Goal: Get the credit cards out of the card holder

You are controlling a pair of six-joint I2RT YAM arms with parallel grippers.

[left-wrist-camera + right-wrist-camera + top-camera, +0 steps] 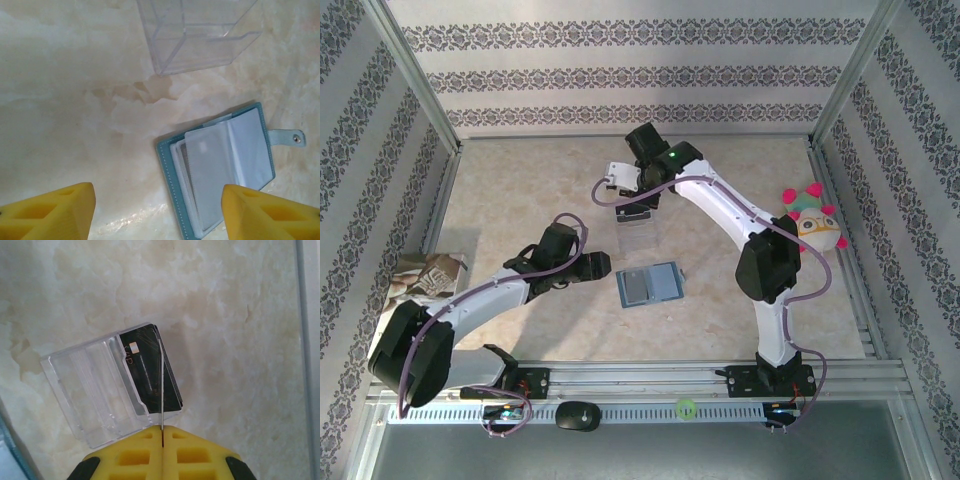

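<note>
I need to keep the credit card in my right gripper, because it hangs at a slant above the black cards and would fall onto them. I should lower my right gripper about 7 cm first, then let go of the card.
The teal card holder [648,286] lies open on the table, its clear sleeves and a pale card showing in the left wrist view [220,170], with the snap tab to the right. My left gripper [157,215] hovers open just left of it, one yellow finger [265,215] over its lower edge. My right gripper [163,432] is shut on a thin credit card [161,385] seen edge-on. That card hangs over a clear plastic stand [95,395] with several black credit cards [147,372] standing in it. From above, the right gripper [631,207] sits over the stand [638,234].
A plush toy [813,226] lies at the right side of the table. Crumpled newspaper [428,278] sits at the left edge by the left arm. Metal frame posts and patterned walls close in the table on three sides.
</note>
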